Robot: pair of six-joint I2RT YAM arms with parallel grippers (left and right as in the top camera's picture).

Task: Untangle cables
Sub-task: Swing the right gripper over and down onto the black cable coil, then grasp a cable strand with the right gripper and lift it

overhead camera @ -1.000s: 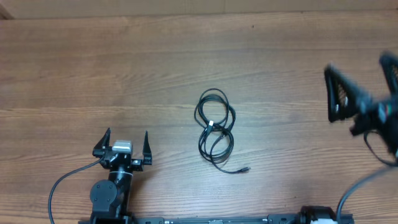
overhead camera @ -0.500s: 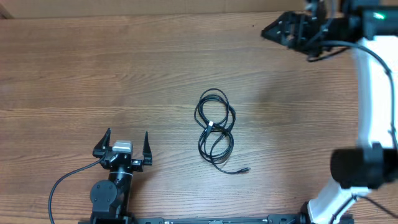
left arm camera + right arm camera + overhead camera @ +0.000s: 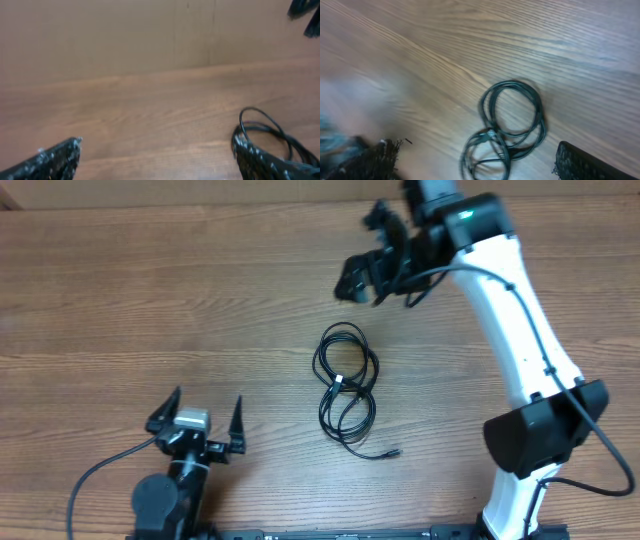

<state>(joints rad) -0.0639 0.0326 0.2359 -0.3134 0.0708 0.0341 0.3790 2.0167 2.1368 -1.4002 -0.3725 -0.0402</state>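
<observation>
The cables' crossed middle should stay free to untangle. My right gripper needs to grip the cables next by the outer part of the far loop (image 3: pixel 348 325) (image 3: pixel 518 83).
The cables (image 3: pixel 345 385) are thin black cords coiled together in overlapping loops on the wooden table, with one plug end (image 3: pixel 395 451) trailing to the lower right. My right gripper (image 3: pixel 372 262) is open and empty, held above the table just behind the coil. The right wrist view shows the coil (image 3: pixel 512 125) between its spread fingers (image 3: pixel 475 160). My left gripper (image 3: pixel 198 423) is open and empty at the front left, well apart from the cables. The left wrist view (image 3: pixel 155 160) shows a loop of the cables (image 3: pixel 265 132) at its right edge.
The white right arm (image 3: pixel 520 320) reaches across the table's right side from its base (image 3: pixel 535 430). The left arm's thick black wire (image 3: pixel 95 475) curls at the front left. A wall runs along the table's far edge (image 3: pixel 150 35).
My right arm has swung from the far right edge, across the back of the table, to above the cable coil. The left arm and the cables have barely moved.
</observation>
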